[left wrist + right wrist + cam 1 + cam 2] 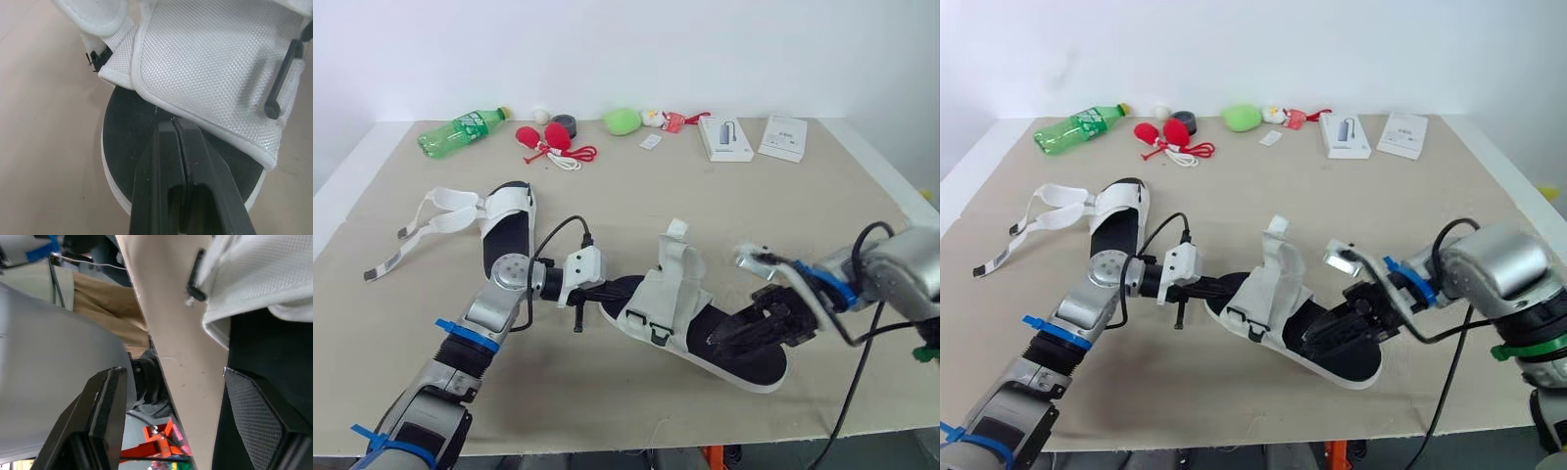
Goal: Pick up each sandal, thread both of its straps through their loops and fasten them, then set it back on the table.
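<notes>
My right gripper is to turn the sandal by its heel end next, so that it lies straighter for threading the white strap point(674, 274) and fastening it.
A white sandal with a black footbed point(668, 292) lies at the middle of the table, its straps standing up over the upper. My left gripper point(610, 291) is shut at the toe end. In the left wrist view its fingertips point(166, 128) press together over the black footbed, against the edge of the white upper point(210, 63). My right gripper point(756, 328) is open over the heel, one finger point(259, 401) above the black footbed and the other off its side. A second sandal point(509, 220) lies at the left with its straps point(431, 217) loose and spread out.
Along the far edge lie a green bottle point(460, 132), red items with a white cord point(550, 142), a dark round object point(565, 124), a green object point(623, 120) and two white boxes point(724, 137) point(783, 137). The table's front edge point(607, 452) is close in front of the centre sandal.
</notes>
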Motion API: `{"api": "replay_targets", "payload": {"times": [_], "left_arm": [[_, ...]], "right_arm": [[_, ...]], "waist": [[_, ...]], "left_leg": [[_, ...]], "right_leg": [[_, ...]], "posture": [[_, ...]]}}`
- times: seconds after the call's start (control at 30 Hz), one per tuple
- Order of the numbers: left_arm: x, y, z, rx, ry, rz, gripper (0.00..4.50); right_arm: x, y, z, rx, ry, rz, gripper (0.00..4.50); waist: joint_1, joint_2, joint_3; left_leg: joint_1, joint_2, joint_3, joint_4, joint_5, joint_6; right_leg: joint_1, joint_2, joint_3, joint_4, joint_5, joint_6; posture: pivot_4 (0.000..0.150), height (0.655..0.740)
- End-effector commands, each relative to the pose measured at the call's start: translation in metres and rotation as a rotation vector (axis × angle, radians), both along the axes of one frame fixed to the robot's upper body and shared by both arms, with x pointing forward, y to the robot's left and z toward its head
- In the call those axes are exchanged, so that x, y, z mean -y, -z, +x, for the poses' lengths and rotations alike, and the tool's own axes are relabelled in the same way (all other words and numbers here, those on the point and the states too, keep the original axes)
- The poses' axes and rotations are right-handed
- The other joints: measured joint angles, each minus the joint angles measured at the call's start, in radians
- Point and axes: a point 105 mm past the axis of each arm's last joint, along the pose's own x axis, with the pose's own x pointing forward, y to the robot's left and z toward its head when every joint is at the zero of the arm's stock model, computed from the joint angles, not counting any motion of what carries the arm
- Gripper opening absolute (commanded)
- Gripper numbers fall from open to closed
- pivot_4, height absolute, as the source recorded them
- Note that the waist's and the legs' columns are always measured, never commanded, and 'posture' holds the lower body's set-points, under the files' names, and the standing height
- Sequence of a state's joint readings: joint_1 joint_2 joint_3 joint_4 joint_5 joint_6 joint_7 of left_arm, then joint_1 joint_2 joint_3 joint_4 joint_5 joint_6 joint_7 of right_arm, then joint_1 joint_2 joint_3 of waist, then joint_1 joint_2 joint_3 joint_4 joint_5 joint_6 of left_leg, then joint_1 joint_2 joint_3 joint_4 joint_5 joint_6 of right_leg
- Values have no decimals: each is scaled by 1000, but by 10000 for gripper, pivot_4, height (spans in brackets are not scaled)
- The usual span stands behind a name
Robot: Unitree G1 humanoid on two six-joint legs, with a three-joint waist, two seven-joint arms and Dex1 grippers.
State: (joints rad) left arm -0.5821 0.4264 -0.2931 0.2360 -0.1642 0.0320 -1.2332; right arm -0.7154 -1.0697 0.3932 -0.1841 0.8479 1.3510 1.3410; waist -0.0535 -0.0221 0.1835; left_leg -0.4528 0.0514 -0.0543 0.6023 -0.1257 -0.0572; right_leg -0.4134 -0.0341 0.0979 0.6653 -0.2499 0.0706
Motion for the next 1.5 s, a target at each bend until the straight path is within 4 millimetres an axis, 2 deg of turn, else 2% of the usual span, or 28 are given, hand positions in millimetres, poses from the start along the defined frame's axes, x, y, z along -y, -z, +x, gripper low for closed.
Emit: {"api": "replay_targets", "payload": {"times": [0.03, 0.2, 0.67, 0.87, 1.03, 1.27, 1.5], "left_arm": [[-6, 0, -3, -3, 2, 19, 0], [-6, -2, -4, 4, -2, 20, 0], [-9, -12, -1, 28, -45, -4, 0], [-9, -11, -4, 6, -39, -2, 0], [-10, -9, -4, -3, -44, 3, 0], [-14, -4, -1, -1, -66, 15, 0], [-13, -4, 1, 2, -63, 19, 0]], "right_arm": [[-7, -1, 19, 110, 40, 13, 33728], [-19, -1, 45, 201, 89, 38, 33728], [-34, -6, 77, 284, 65, 56, 33728], [-29, -2, 95, 331, 45, 14, 33728], [-21, -9, 109, 378, 39, -5, 33728], [-5, -22, 96, 372, 4, 17, 33728], [6, -35, 81, 372, 46, 48, 33728]], "waist": [[-1, 0, 0], [0, 0, 0], [-1, 0, 0], [-1, 0, 0], [-1, 0, 0], [3, 1, 0], [4, 1, 0]], "left_leg": [[0, 0, 0, 1, 0, 0], [0, 0, 0, 1, 1, 0], [0, 0, 0, 1, 2, 0], [0, 0, 0, 1, 2, 0], [0, 0, 0, 1, 2, 0], [0, 0, 0, 1, 2, 0], [0, 0, -1, -1, 2, 0]], "right_leg": [[0, 0, 0, 0, 1, 0], [0, 0, 1, 0, 2, 0], [0, 1, 1, 0, 3, 0], [0, 1, 1, 0, 3, 0], [1, 1, 1, 0, 3, 0], [0, 1, 1, 0, 4, 4], [0, 1, 1, 0, 3, 5]], "posture": [[1500, 7400], [1500, 7400], [1500, 7400], [1500, 7400], [1500, 7400], [1500, 7400], [1500, 7400]]}}
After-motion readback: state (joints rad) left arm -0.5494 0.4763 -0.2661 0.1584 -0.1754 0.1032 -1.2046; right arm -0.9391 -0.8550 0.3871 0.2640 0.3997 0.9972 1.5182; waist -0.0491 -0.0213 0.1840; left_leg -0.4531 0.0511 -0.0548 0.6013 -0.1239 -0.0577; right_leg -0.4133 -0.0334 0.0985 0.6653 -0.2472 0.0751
